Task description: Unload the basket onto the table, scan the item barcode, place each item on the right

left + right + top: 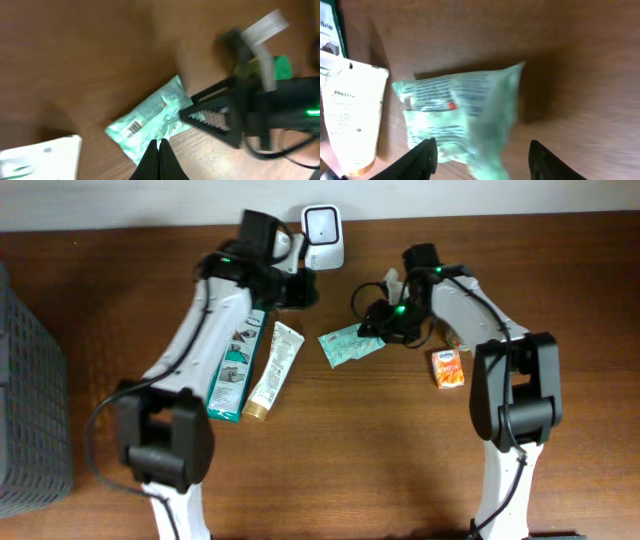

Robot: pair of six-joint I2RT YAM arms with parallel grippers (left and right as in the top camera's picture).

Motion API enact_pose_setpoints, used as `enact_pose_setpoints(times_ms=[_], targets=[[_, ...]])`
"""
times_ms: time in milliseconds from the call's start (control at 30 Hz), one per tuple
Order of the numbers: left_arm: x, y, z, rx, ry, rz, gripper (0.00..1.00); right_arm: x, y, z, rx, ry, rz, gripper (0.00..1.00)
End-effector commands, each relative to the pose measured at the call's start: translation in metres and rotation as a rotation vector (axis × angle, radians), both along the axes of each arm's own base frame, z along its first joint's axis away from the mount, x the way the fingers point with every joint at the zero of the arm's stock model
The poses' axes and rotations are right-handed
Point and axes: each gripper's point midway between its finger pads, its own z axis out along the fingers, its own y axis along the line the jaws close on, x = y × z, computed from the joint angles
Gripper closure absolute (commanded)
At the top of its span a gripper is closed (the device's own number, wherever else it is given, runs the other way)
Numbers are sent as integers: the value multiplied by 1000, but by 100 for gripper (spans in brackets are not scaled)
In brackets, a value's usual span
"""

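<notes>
My right gripper takes hold of the packet's end away from the barcode (371, 342) (487, 129) next, so the light green packet's barcode stays uncovered for the scan.
The item is a light green packet (350, 345) lying on the wooden table between the two arms. In the left wrist view the packet (150, 117) shows a barcode (132, 129) near its left end. My left gripper (159, 144) is shut with nothing in it, its tips over the packet's near edge. My right gripper (482, 155) is open, its fingers (422, 157) standing wide to either side of the blurred packet (460, 112) without pressing on it. A white scanner (323, 225) stands at the table's back edge, just behind my left gripper (300, 288).
A green box (238, 365) and a cream Pantene tube (273, 370) lie side by side left of the packet. A small orange carton (448, 368) sits to the right, by the right arm. A grey basket (25, 400) fills the far left. Black cables (365, 295) loop near the right wrist.
</notes>
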Motion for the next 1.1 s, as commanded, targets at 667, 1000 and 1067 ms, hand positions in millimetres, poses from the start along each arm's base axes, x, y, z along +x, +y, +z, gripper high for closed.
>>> enact_pose_setpoints(times_ms=[667,1000,1067], targets=[[-27,-35,-125,25,265,142,100,22,-10,17,32,-115,25,64],[-48,-38,-158,43,398,157,100,16,5,10,133,-111,95,64],[-49,-37,-161,46,406,161,100,10,13,4,188,-101,137,64]])
